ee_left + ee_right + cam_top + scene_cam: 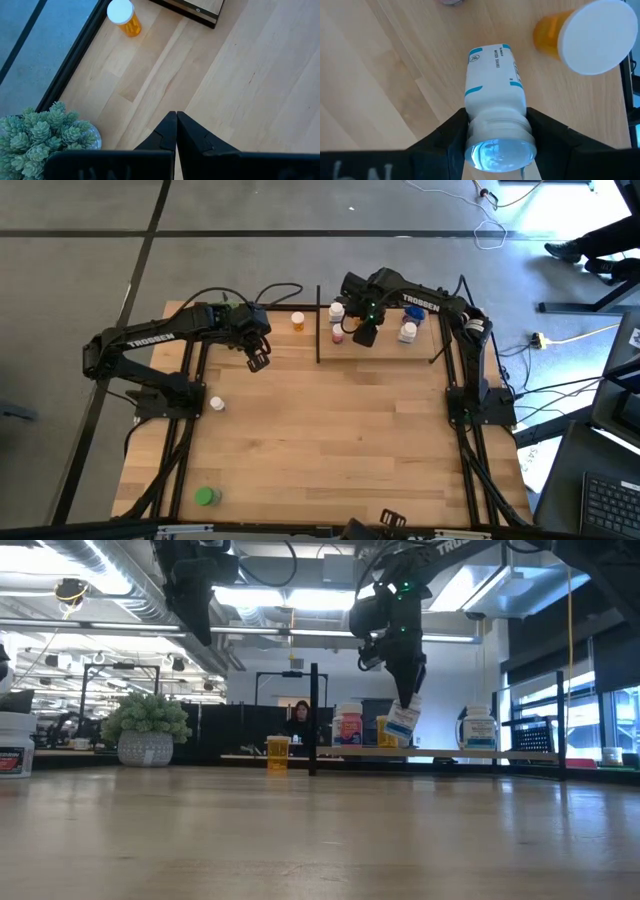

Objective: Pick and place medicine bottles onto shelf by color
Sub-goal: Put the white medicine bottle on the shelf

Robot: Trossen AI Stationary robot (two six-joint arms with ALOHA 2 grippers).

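Note:
The white bottle's base (490, 49) meets the shelf board (445, 60) beside the orange bottle in the right wrist view, so it is now time for my right gripper to release the bottle.
My right gripper (366, 335) hangs over the shelf (388, 356), shut on a white bottle with blue label marks (403, 720). On the shelf board stand a pink-red bottle (348, 726), an orange bottle (555, 32) with a white cap and a white bottle with a blue label (479, 727). Another orange bottle (298, 321) stands on the table left of the shelf. A white bottle (217, 404) and a green one (206, 497) lie farther toward the near left. My left gripper (258, 360) is shut on nothing, raised above the table left of the shelf. My right gripper pinches the white bottle at its cap end (481, 127) between its two fingers, one on each side. The fingers come from above, pointing down. The bottle hangs below them, slightly tilted, with its base clear of the shelf board (520, 753).
A green bushy plant in a grey pot (147, 730) stands at the table's far left. Thin black posts (314, 720) rise at the shelf's edges. The middle and near part of the wooden table (340, 450) lies bare. A person sits in the room beyond the table.

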